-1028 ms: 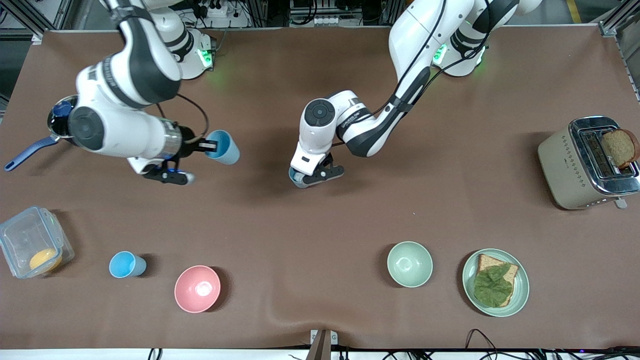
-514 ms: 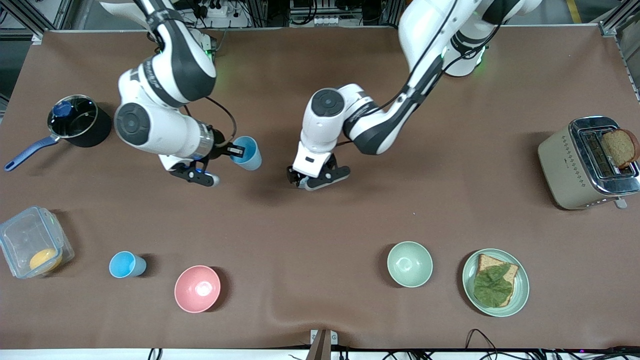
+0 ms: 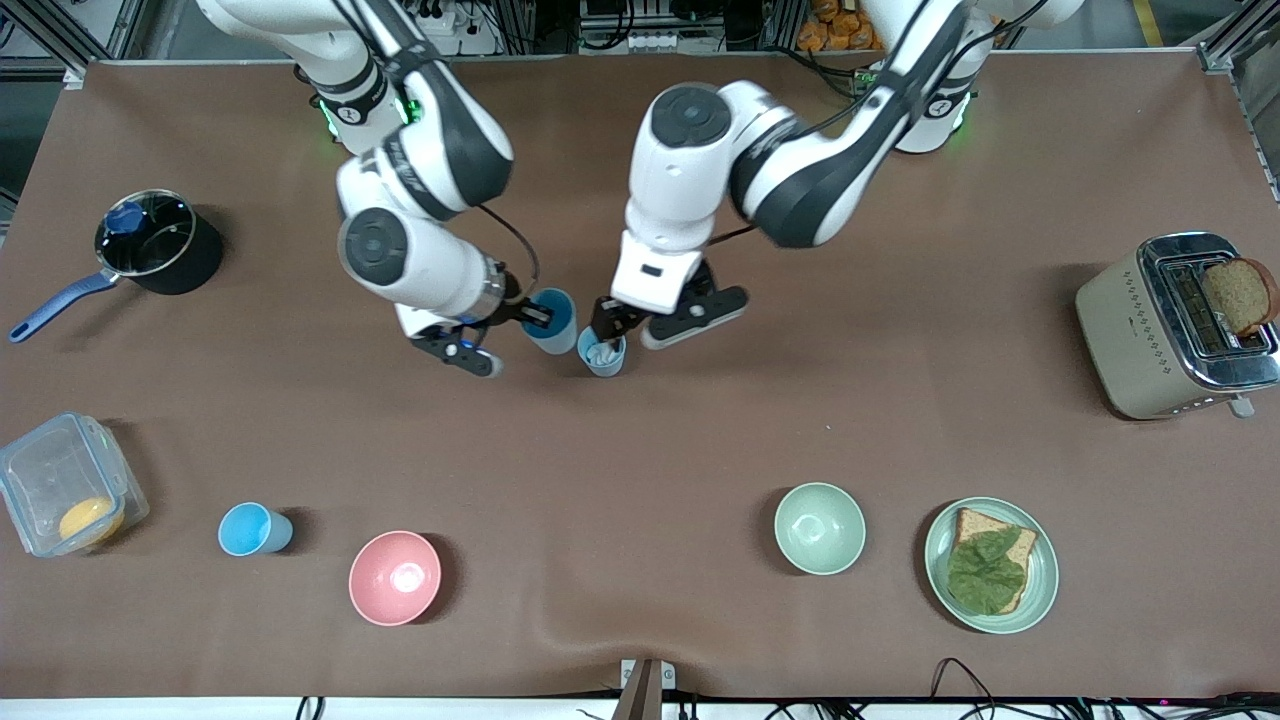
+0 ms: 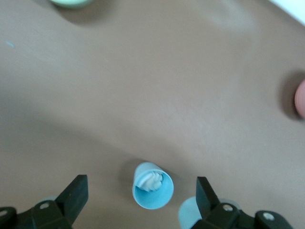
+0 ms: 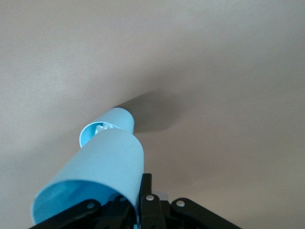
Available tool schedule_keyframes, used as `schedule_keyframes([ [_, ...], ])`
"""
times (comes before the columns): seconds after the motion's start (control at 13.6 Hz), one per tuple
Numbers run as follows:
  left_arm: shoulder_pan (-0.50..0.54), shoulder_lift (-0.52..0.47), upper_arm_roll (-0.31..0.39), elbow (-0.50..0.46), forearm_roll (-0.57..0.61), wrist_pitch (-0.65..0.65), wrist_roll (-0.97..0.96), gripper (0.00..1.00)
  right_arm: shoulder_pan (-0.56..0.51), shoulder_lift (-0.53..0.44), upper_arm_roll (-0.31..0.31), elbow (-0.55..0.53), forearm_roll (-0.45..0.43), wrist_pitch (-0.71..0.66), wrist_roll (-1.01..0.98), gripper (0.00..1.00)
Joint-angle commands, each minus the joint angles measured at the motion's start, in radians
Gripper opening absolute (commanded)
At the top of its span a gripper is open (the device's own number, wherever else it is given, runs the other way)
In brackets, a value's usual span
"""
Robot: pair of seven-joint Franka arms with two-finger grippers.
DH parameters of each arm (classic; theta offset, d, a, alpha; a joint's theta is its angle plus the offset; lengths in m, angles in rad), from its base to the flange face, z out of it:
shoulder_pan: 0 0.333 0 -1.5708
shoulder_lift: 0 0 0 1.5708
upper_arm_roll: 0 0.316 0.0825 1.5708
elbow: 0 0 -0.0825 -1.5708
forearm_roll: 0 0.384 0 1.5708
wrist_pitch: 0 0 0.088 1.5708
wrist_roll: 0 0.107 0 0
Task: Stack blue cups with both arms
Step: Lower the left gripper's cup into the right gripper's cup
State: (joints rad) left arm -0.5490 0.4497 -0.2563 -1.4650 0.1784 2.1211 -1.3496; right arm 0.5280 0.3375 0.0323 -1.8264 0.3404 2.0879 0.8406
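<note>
My right gripper keeps hold of the sky-blue cup for now, as the held cup's base hangs beside and above the grey-blue cup's opening. It should move about 5 cm across, over the grey-blue cup, and about 4 cm down before it lets go.
A grey-blue cup [image 3: 603, 356] with white inside stands upright on the brown table near the middle. My left gripper [image 3: 612, 328] hangs over it, open and empty. In the left wrist view the cup [image 4: 152, 192] sits below, between the spread fingers [image 4: 71, 195]. My right gripper [image 3: 535, 315] is shut on the rim of a sky-blue cup [image 3: 551, 320], one finger inside and one outside. It holds that cup just beside the grey-blue one, toward the right arm's end. The right wrist view shows the held cup [image 5: 95, 179] with the grey-blue cup [image 5: 107, 127] past it.
Another sky-blue cup [image 3: 254, 529] stands near the front, beside a pink bowl [image 3: 394, 578]. A pale green bowl [image 3: 819, 528], a plate with bread and lettuce [image 3: 990, 564], a toaster [image 3: 1170, 325], a black pot [image 3: 160, 240] and a clear box [image 3: 62, 484] lie around the table.
My right arm has carried the sky-blue cup from the pot end toward the middle, up beside the grey-blue cup. My left arm has risen off the grey-blue cup, leaving it standing.
</note>
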Motion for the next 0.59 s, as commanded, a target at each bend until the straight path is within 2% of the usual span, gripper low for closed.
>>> schedule_keyframes([
  [0.0,0.092,-0.1,-0.006,-0.037,-0.014,-0.062,0.071,1.0,0.044,0.038,-0.011,0.015,0.019,0.049,0.064,0.0],
  [0.22,0.197,-0.16,-0.009,-0.037,-0.043,-0.166,0.235,1.0,0.085,0.095,-0.012,0.048,0.017,0.093,0.132,0.0],
  [0.37,0.283,-0.19,-0.008,-0.038,-0.083,-0.205,0.312,1.0,0.089,0.107,-0.012,0.059,0.016,0.093,0.14,0.0],
  [0.51,0.36,-0.213,-0.008,-0.04,-0.083,-0.248,0.473,1.0,0.089,0.115,-0.012,0.059,0.016,0.092,0.14,0.0],
])
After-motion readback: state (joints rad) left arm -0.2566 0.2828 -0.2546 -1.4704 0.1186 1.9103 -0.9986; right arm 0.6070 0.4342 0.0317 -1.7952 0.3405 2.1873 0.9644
